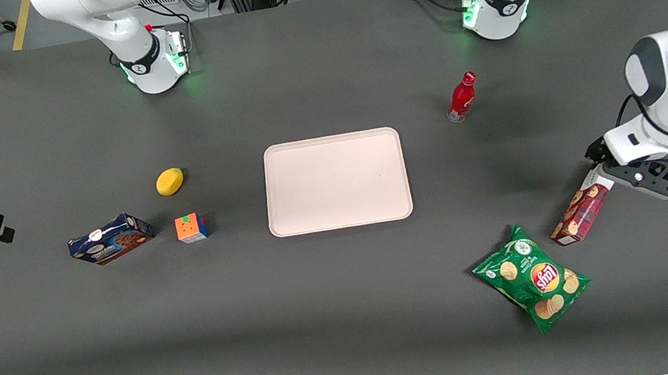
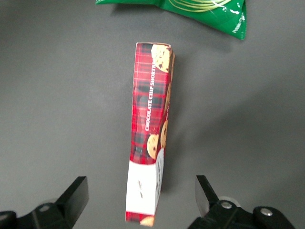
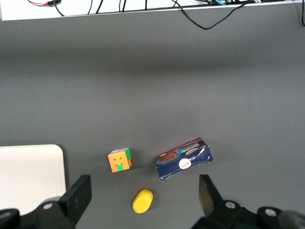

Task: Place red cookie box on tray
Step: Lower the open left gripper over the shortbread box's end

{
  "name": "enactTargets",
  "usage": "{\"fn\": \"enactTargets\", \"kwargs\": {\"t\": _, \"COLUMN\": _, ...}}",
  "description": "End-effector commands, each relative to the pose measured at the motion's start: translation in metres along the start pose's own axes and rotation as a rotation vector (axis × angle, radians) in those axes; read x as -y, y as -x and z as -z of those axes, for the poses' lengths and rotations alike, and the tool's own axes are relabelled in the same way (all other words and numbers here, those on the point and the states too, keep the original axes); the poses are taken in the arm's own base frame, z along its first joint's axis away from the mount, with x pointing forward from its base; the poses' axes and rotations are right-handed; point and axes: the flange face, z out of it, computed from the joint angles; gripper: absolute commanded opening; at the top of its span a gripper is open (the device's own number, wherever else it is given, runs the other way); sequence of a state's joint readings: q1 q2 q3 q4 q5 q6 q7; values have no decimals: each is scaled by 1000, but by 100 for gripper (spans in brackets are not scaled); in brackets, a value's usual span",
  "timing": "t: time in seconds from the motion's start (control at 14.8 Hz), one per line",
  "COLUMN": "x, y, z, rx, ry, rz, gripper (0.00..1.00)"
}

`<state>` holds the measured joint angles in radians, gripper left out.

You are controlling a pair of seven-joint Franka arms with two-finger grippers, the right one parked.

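I will place the red cookie box on the tray (image 1: 336, 181), so next I will grab the box by its white end (image 1: 598, 176).
The red cookie box (image 1: 579, 213) lies flat on the dark table toward the working arm's end, nearer the front camera than the tray (image 1: 336, 181). In the left wrist view the red cookie box (image 2: 151, 109) shows its plaid side with cookie pictures and a white end. My gripper (image 1: 602, 173) hovers over that white end. It is open (image 2: 142, 191): the two black fingers (image 2: 76, 193) stand wide on either side of the box, with a gap on each side. The pale pinkish tray sits mid-table with nothing on it.
A green chips bag (image 1: 533, 277) lies close beside the box, nearer the front camera. A red bottle (image 1: 461, 98) stands between the tray and the working arm's base. Toward the parked arm's end lie a blue cookie box (image 1: 110, 239), a colour cube (image 1: 191, 227) and a yellow lemon (image 1: 169, 181).
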<state>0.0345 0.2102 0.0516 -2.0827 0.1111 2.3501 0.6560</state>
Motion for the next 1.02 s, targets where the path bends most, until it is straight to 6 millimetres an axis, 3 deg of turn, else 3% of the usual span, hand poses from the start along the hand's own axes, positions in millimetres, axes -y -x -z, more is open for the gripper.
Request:
{"fn": "enactTargets", "kwargs": {"t": 0.0, "x": 4, "y": -4, "z": -29, "rx": -27, "ry": -9, "rz": -22, "gripper": 100}}
{"fn": "enactTargets", "kwargs": {"t": 0.14, "x": 4, "y": -7, "z": -46, "rx": -37, "ry": -14, "rz": -24, "gripper": 100}}
{"fn": "enactTargets", "kwargs": {"t": 0.61, "x": 8, "y": -5, "z": -69, "rx": -41, "ry": -15, "rz": -57, "gripper": 100}}
{"fn": "enactTargets", "kwargs": {"t": 0.95, "x": 8, "y": -4, "z": -99, "rx": -52, "ry": -9, "rz": -37, "gripper": 100}}
